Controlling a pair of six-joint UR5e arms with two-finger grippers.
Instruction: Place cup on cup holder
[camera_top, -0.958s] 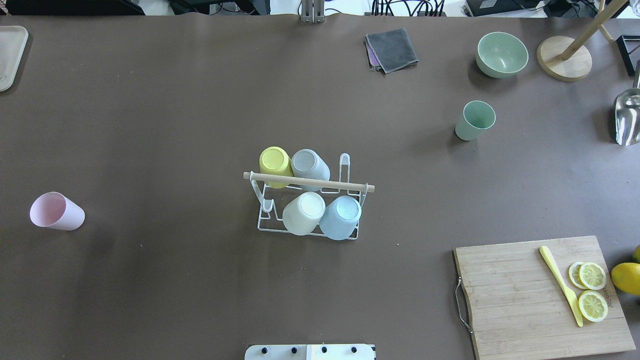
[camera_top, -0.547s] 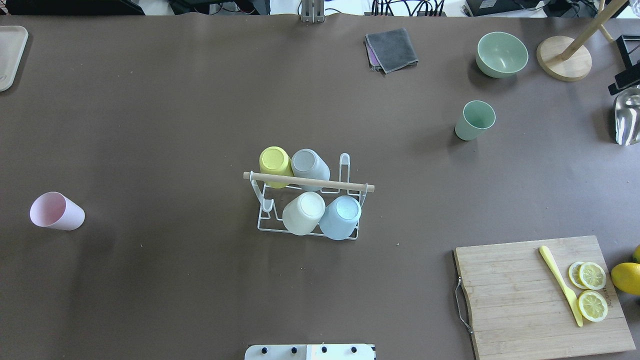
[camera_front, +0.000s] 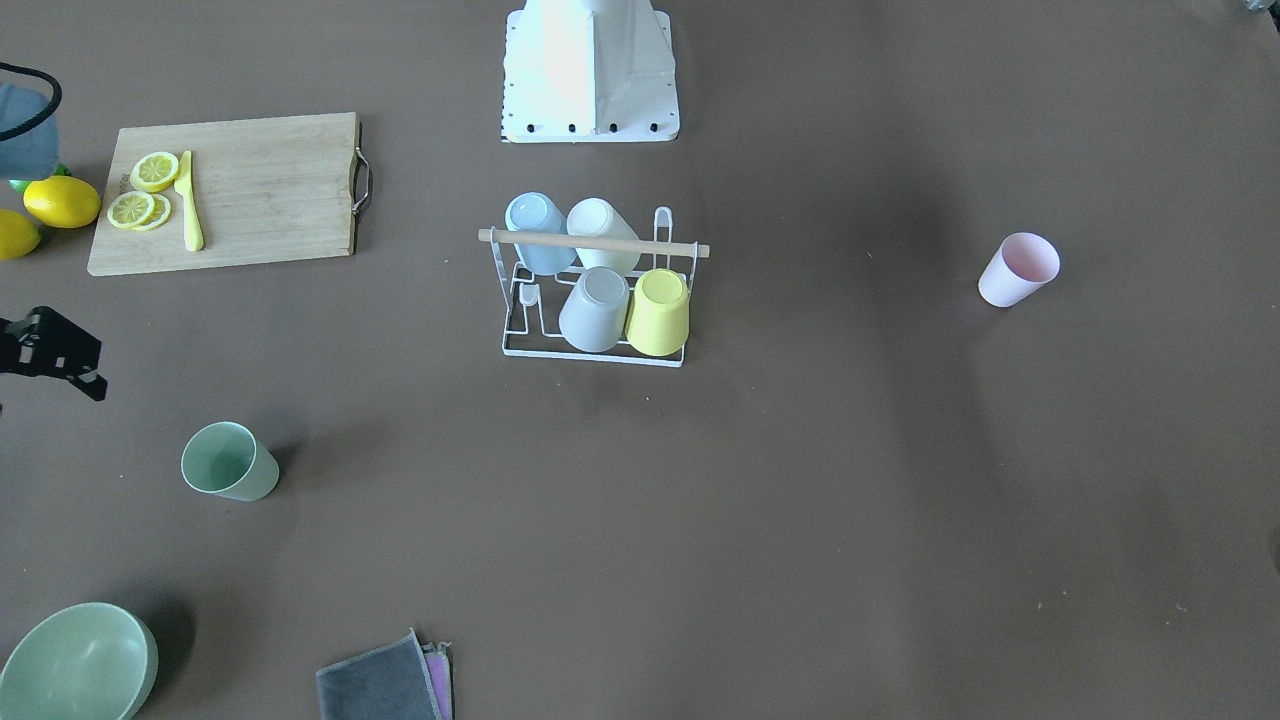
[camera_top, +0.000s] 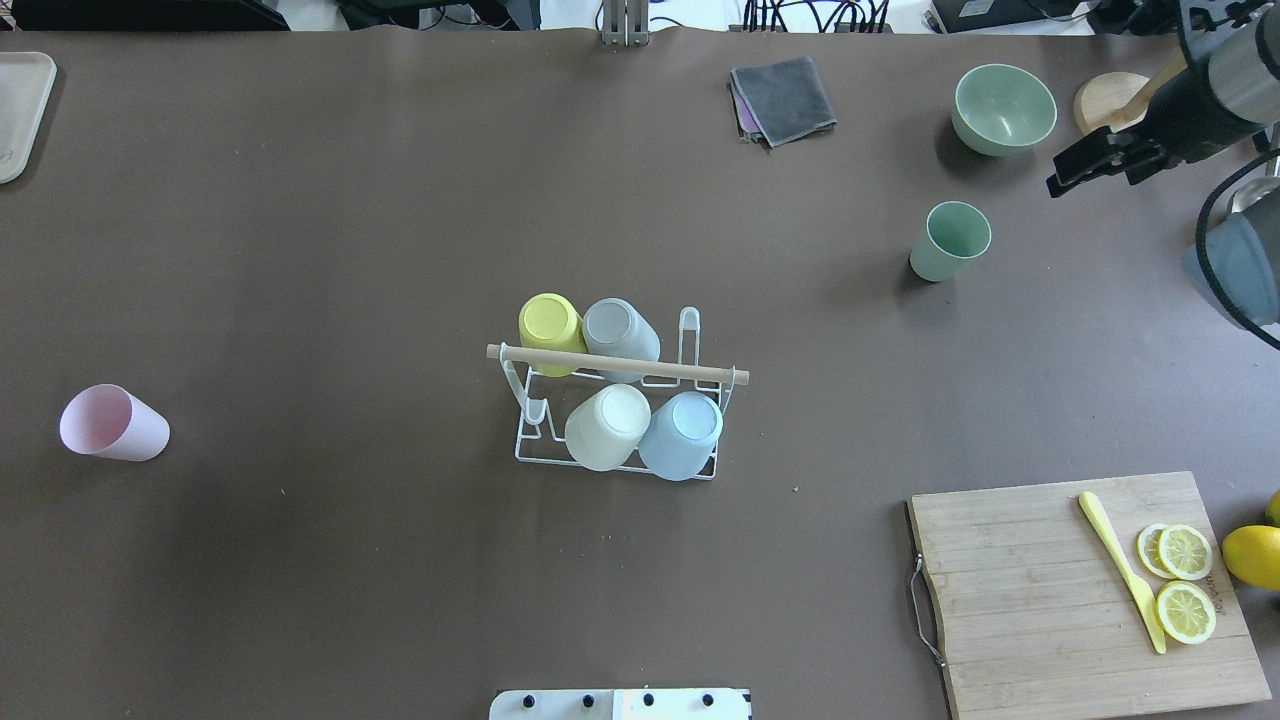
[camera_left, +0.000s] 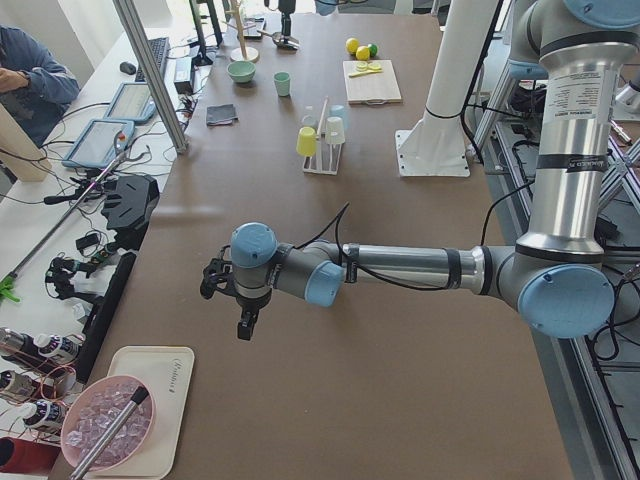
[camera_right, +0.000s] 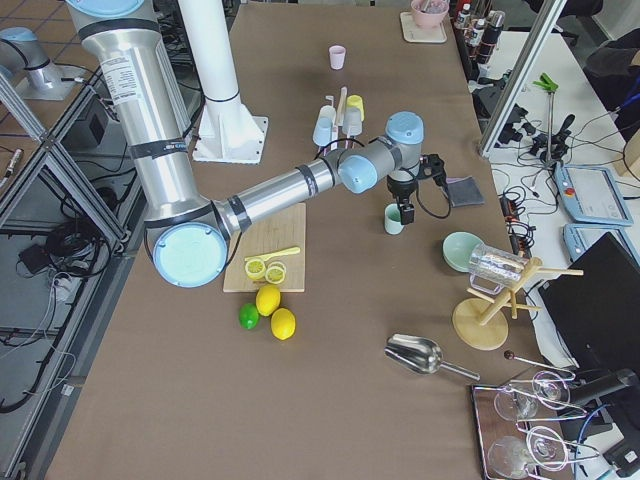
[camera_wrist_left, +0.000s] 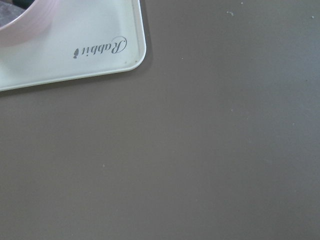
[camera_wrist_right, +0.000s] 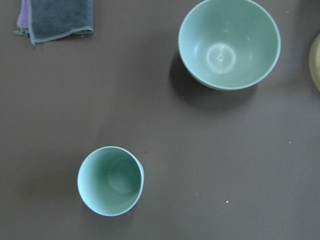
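Observation:
My right gripper needs to put the pale green cup upside down on the white wire cup holder, so it will next grab the cup by its round side (camera_front: 256, 469).
The white wire cup holder (camera_top: 616, 364) with a wooden rod stands mid-table and carries several upturned cups; it also shows in the front view (camera_front: 595, 242). A green cup (camera_top: 948, 240) stands upright at the far right, also in the right wrist view (camera_wrist_right: 110, 180) and the front view (camera_front: 228, 462). A pink cup (camera_top: 112, 423) stands upright at the left. My right gripper (camera_top: 1100, 165) hovers just right of the green cup, empty, fingers apart. My left gripper (camera_left: 240, 320) hangs over bare table near a white tray; I cannot tell whether it is open or shut.
A green bowl (camera_top: 1003, 108) and a grey cloth (camera_top: 783, 98) lie at the far edge. A cutting board (camera_top: 1020, 600) with a yellow knife and lemon slices is at the near right. A white tray (camera_wrist_left: 75, 50) lies at the left end.
My right arm has come in from the right edge and moved left toward the green cup. The cups and the holder have not moved.

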